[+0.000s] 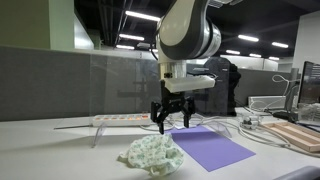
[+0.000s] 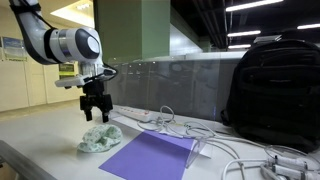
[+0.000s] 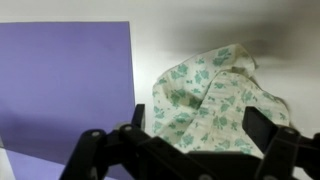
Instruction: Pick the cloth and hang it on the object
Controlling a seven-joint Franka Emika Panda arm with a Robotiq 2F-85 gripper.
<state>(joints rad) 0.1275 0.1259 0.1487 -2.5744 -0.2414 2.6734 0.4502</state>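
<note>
Next, my gripper pinches the cloth by its fold, which leaves the rest free to hang over the clear sheet (image 1: 110,85).
The cloth (image 1: 153,153), a crumpled pale green and white rag, lies on the table beside the purple mat; it also shows in an exterior view (image 2: 100,137) and in the wrist view (image 3: 215,95). My gripper (image 1: 172,122) hangs open and empty above the cloth, also seen in an exterior view (image 2: 96,113). In the wrist view its fingers (image 3: 200,130) spread on either side of the cloth below. A clear sheet (image 1: 110,85) stands along the back of the table, faint but for its edges and glare.
A flat purple mat (image 1: 210,147) lies next to the cloth, also in an exterior view (image 2: 150,158). A white power strip (image 2: 135,114) with cables runs behind. A black backpack (image 2: 275,90) stands at one end. The low white power strip sits behind the gripper.
</note>
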